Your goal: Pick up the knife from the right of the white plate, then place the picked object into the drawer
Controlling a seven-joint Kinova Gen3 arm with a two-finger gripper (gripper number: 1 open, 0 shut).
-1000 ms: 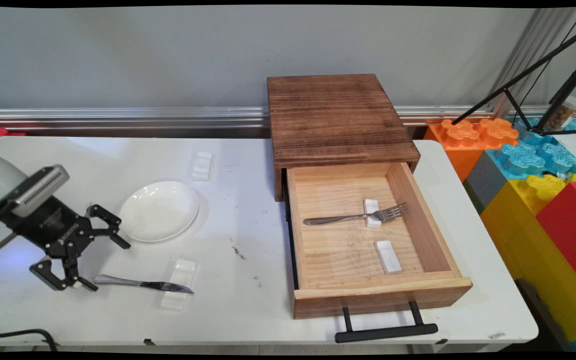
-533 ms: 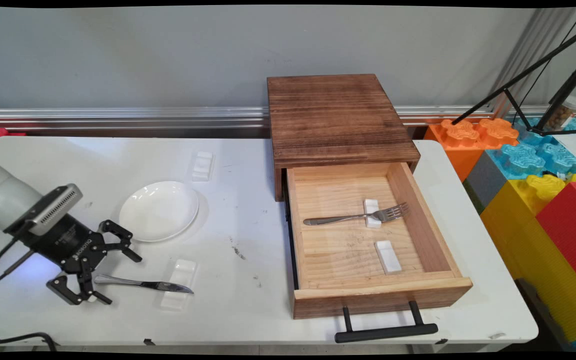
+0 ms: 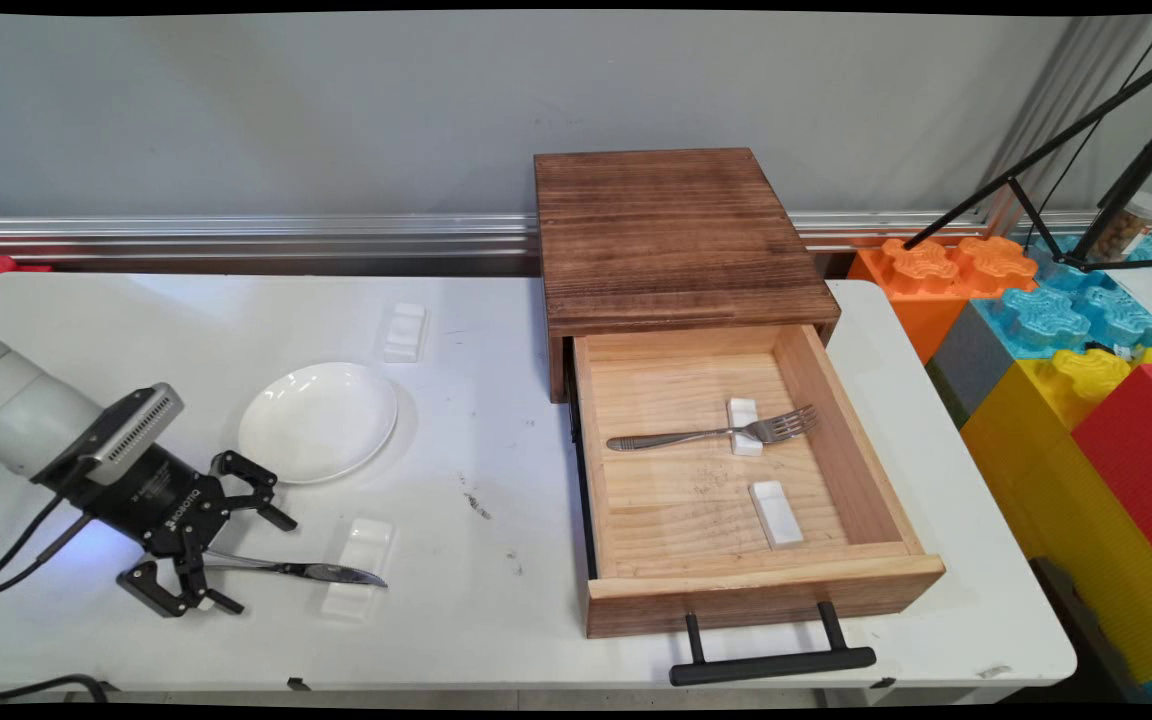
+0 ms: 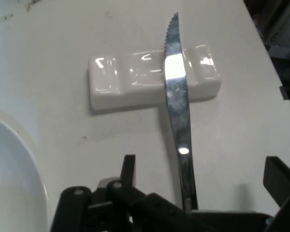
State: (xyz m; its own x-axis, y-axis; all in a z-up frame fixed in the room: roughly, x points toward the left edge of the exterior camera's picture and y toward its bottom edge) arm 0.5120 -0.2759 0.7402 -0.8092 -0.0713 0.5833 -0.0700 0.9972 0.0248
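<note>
The knife should go on the bare white rest in the drawer (image 3: 776, 514), so my gripper should grab the knife by its handle (image 3: 262, 564) next.
A silver knife (image 3: 301, 571) lies near the table's front left, its blade resting across a white cutlery rest (image 3: 359, 565). My gripper (image 3: 260, 565) is low over the table, open, with one finger on each side of the knife's handle end and neither pressing on it. In the hand view the knife (image 4: 176, 96) runs up from between the fingers (image 4: 129, 169) and crosses the rest (image 4: 135, 82). The gripper (image 4: 203, 179) is open wide there. A white plate (image 3: 318, 421) sits just behind the gripper.
A dark wooden cabinet (image 3: 676, 235) stands at the back with its pale drawer (image 3: 841, 450) pulled open. Inside, a fork (image 3: 716, 434) lies on a white rest beside a bare rest (image 3: 776, 513). Another rest (image 3: 405, 332) lies behind the plate. Coloured blocks (image 3: 1066, 380) are at the right.
My gripper has moved right and down towards the knife, staying open. Its fingers now straddle the handle end. The knife has not moved.
</note>
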